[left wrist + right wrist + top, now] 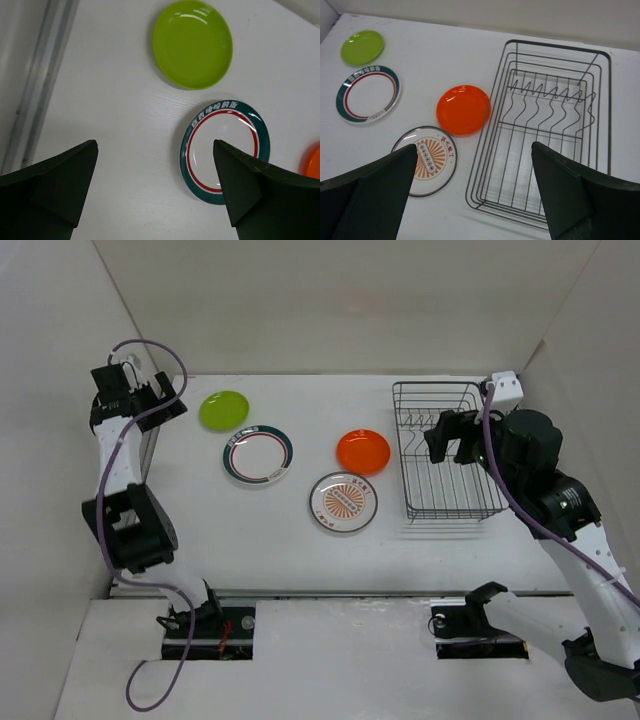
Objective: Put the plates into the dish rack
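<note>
I should grab the lime-green plate with my left gripper by its rim beside the metal bar. That leaves the plate's opposite rim free for my right gripper.
Four plates lie flat on the white table: lime-green, green-and-red rimmed, orange and sunburst. The dark wire dish rack stands empty at the right. My left gripper is open and empty, held high at the far left; its view shows the lime-green plate and rimmed plate. My right gripper is open and empty above the rack; its view shows the rack, orange plate, sunburst plate, rimmed plate and lime-green plate.
White walls enclose the table on the left, back and right. A metal rail runs along the table's left edge. The arm bases sit at the near edge.
</note>
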Controlling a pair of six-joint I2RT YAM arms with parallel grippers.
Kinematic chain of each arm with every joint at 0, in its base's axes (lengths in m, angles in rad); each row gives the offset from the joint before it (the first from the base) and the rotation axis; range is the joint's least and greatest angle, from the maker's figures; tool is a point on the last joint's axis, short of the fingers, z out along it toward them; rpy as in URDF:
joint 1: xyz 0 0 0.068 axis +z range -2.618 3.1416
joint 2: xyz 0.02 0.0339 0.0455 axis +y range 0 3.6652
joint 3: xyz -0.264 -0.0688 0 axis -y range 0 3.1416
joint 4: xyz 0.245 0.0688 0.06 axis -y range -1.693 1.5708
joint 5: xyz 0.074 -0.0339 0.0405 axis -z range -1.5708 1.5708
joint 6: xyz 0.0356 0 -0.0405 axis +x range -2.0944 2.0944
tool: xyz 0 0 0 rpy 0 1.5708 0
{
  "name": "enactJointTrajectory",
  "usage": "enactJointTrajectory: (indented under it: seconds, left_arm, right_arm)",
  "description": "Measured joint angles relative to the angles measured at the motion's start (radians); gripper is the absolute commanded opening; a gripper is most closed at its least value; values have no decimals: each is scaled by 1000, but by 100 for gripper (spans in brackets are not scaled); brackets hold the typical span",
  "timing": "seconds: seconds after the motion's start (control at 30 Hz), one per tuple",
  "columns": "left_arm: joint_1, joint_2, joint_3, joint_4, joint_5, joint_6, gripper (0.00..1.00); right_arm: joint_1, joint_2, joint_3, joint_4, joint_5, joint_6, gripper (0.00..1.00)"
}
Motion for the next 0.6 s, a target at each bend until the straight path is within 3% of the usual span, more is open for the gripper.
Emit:
enactJointTrajectory:
  seconds: [0.17,0.3,0.6]
  left_arm:
    - [26,283,38,60,137,-40,99]
    - [26,469,156,72,253,-59,99]
    - [14,727,481,97,334,-93,98]
  right_arm:
    - [33,23,-19,29,-45,0,100]
    - [64,32,-31,37,-44,0,100]
    - [114,-15,-106,89,4,45,100]
